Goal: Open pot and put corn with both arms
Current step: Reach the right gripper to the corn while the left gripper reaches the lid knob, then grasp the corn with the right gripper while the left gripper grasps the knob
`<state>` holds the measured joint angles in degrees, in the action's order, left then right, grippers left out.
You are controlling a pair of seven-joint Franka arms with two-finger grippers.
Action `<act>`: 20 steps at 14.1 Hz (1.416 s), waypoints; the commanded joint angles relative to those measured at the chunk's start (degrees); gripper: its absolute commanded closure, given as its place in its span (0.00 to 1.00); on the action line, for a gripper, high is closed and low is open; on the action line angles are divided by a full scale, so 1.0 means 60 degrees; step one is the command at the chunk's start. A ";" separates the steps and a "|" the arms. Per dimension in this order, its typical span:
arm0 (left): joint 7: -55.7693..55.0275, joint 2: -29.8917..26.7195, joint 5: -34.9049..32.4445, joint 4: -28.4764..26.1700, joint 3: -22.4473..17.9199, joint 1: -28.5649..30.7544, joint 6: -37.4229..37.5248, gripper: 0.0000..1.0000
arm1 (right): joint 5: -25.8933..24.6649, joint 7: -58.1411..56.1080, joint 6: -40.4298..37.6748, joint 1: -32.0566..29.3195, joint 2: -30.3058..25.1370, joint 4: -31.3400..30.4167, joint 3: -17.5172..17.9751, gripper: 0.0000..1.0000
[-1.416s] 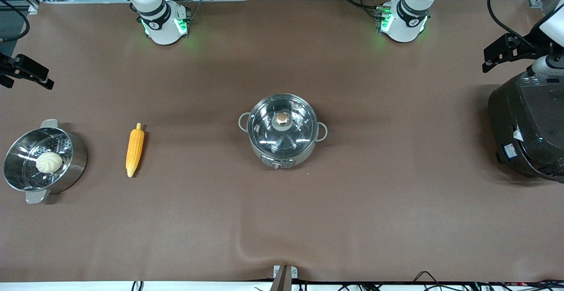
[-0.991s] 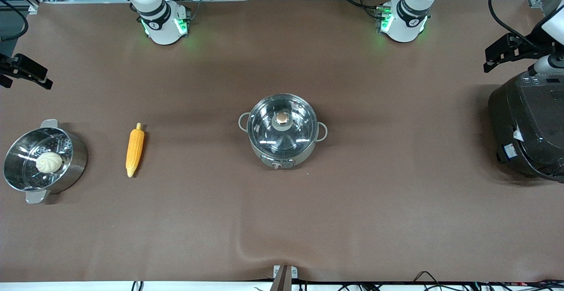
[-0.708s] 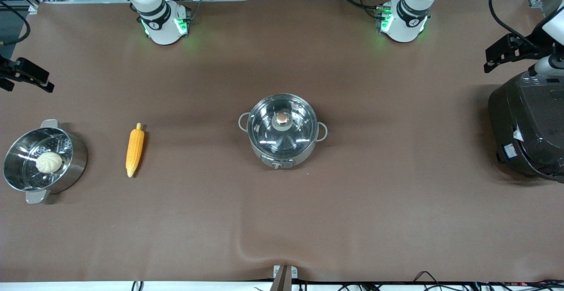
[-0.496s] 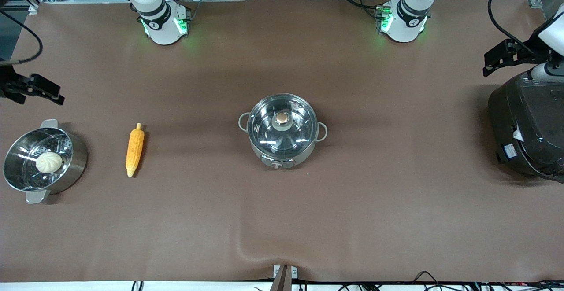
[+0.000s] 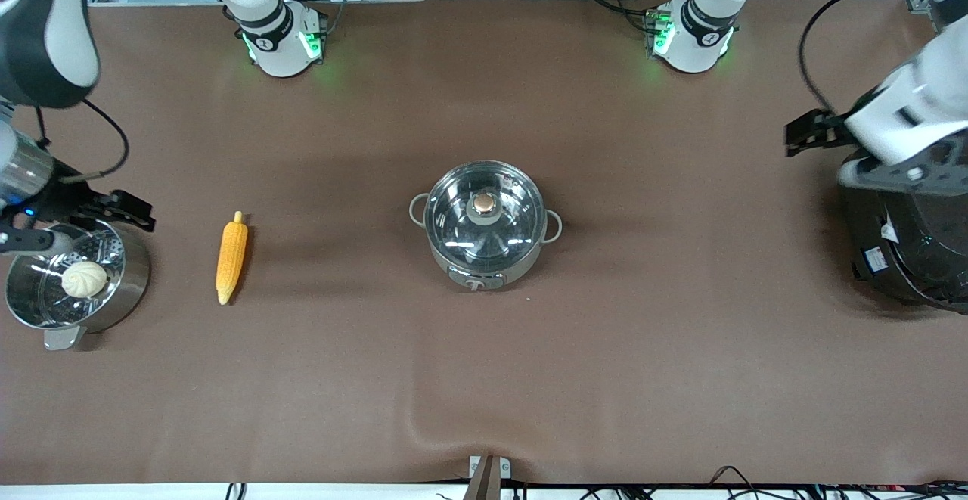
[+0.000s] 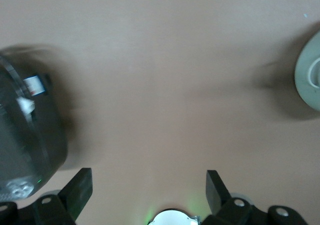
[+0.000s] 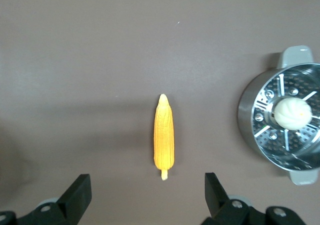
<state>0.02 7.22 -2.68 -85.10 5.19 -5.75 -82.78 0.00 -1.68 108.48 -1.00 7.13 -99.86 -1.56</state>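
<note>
I need to take hold of the glass lid by its copper knob (image 5: 484, 203) with my left gripper next, to open the pot for the corn (image 5: 231, 256).
The pot (image 5: 484, 246) stands mid-table, grey-sided, its glass lid (image 5: 508, 220) on and the copper knob (image 5: 484, 203) on top. Its edge shows in the left wrist view (image 6: 310, 77). The corn (image 5: 231, 256) lies on the cloth between the pot and the right arm's end of the table; it also shows in the right wrist view (image 7: 164, 135). My right gripper (image 7: 147, 187) is open and empty, high over the cloth beside the corn. My left gripper (image 6: 149, 184) is open and empty, high over the cloth beside the rice cooker.
A steel steamer pot (image 5: 128, 273) holding a pale bun (image 5: 83, 278) stands at the right arm's end; both show in the right wrist view (image 7: 250, 110), (image 7: 293, 113). A big black rice cooker (image 5: 907, 243) stands at the left arm's end, also in the left wrist view (image 6: 25, 135).
Both arms have swung in from the table's ends: the right hand now hangs over the steamer pot's edge, the left hand over the rice cooker. Pot, lid and corn have not moved.
</note>
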 commanded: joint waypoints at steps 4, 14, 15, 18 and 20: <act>-0.3059 0.2120 -0.0154 0.1044 0.0087 -0.2304 -0.1843 0.00 | -0.0073 0.0045 0.3055 0.0181 0.0230 -0.2866 -0.0048 0.00; -0.6624 0.3924 -0.0168 0.1103 0.0057 -0.5676 -0.4542 0.00 | 0.0013 -0.1128 0.5064 -0.0492 0.3512 -0.2839 -0.0048 0.00; -0.6610 0.4011 -0.0168 0.1103 0.0087 -0.5779 -0.4674 0.00 | 0.0029 -0.1127 0.5080 -0.0492 0.3602 -0.2825 -0.0048 0.00; -0.6683 0.4465 -0.0183 0.1103 0.0058 -0.6160 -0.5040 0.00 | 0.0043 -0.1083 0.4963 -0.0477 0.3588 -0.2810 -0.0048 0.28; -0.6581 0.4641 -0.0168 0.1103 0.0058 -0.6205 -0.5333 0.00 | 0.0043 -0.1083 0.4948 -0.0463 0.3588 -0.2752 -0.0048 0.58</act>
<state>-39.00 33.18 -2.69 -80.10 6.04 -42.19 -113.34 -0.07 -8.49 139.02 -3.48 28.97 -117.24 -2.35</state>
